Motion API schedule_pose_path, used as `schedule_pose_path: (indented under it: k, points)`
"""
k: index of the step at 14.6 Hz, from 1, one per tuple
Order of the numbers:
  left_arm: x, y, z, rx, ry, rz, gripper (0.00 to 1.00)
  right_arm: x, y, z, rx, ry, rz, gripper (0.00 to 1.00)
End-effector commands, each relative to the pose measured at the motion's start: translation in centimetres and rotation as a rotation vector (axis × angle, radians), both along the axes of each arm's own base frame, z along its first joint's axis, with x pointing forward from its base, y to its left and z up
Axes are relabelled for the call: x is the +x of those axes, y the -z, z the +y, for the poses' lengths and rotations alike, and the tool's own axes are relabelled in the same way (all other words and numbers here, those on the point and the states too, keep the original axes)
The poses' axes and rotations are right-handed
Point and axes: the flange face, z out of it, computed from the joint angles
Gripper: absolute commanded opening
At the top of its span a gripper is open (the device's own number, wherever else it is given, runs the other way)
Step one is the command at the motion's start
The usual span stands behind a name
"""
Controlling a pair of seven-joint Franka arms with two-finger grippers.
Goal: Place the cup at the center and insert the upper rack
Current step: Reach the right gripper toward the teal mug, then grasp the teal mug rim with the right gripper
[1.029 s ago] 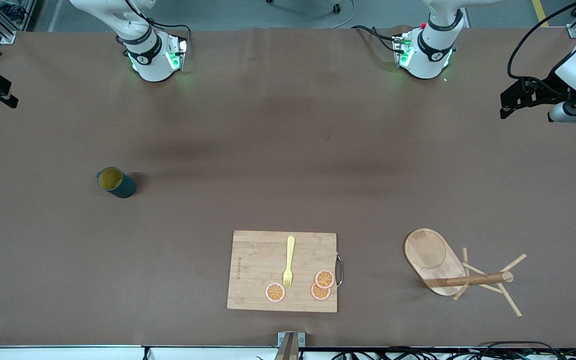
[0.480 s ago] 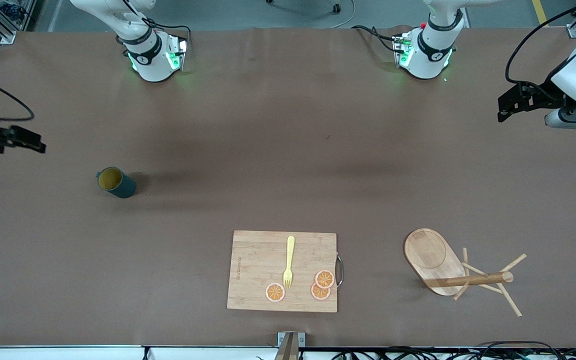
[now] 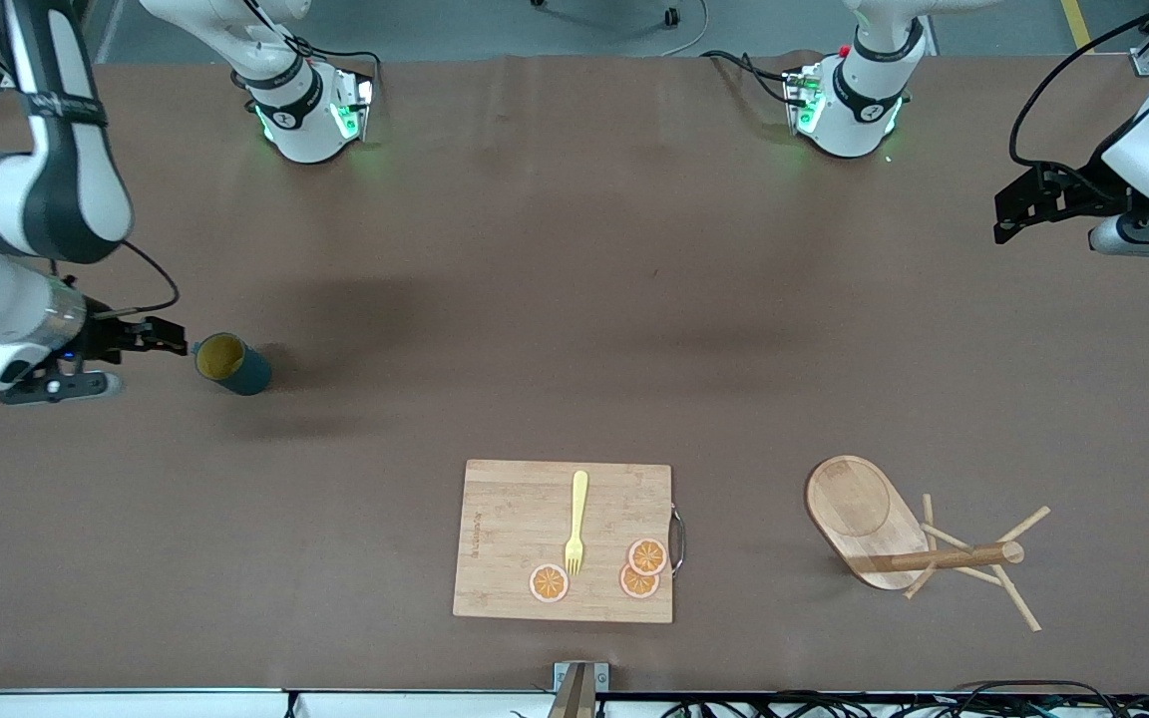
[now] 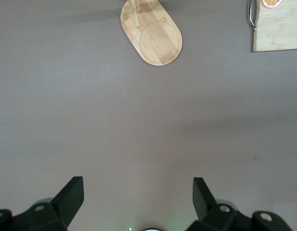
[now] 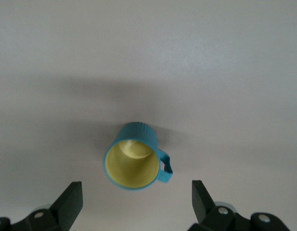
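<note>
I need to place the cup (image 5: 134, 161) at the center, so I should next grab it by its rim (image 5: 158, 156) beside the handle with my right gripper.
The dark teal cup (image 3: 232, 365) stands mouth up, mustard-yellow inside, toward the right arm's end of the table. My right gripper (image 3: 168, 340) is open and empty beside it, its tips close to the handle side. In the right wrist view the cup (image 5: 134, 161) lies just ahead of the open gripper (image 5: 136, 186), not between the fingers. The upper rack (image 3: 892, 536), a wooden mug tree, stands upright on its oval base toward the left arm's end. My left gripper (image 3: 1016, 211) is open and empty, high over the table's edge there; the left wrist view shows the rack's oval base (image 4: 152, 36).
A bamboo cutting board (image 3: 510, 519) lies near the front edge at mid-table, with a yellow fork (image 3: 575, 522) and three orange slices (image 3: 639, 568) on it. Its corner shows in the left wrist view (image 4: 278, 29). Both arm bases stand along the table's top edge.
My right arm has swung in from the table's end and brought its open gripper down beside the cup. My left gripper has barely shifted. The cup and rack have not moved.
</note>
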Motion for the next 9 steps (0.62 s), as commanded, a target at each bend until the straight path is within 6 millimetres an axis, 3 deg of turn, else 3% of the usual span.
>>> schedule_pose_path:
  k: [1, 9]
  points:
    - [0.1, -0.3, -0.3, -0.019, 0.002, 0.002, 1.0, -3.2, 3.4, -1.3, 0.008, -0.041, -0.053, 1.0]
    - [0.2, -0.3, -0.5, -0.033, 0.001, 0.002, 1.0, -3.5, 10.0, -1.1, 0.005, -0.082, -0.039, 0.97]
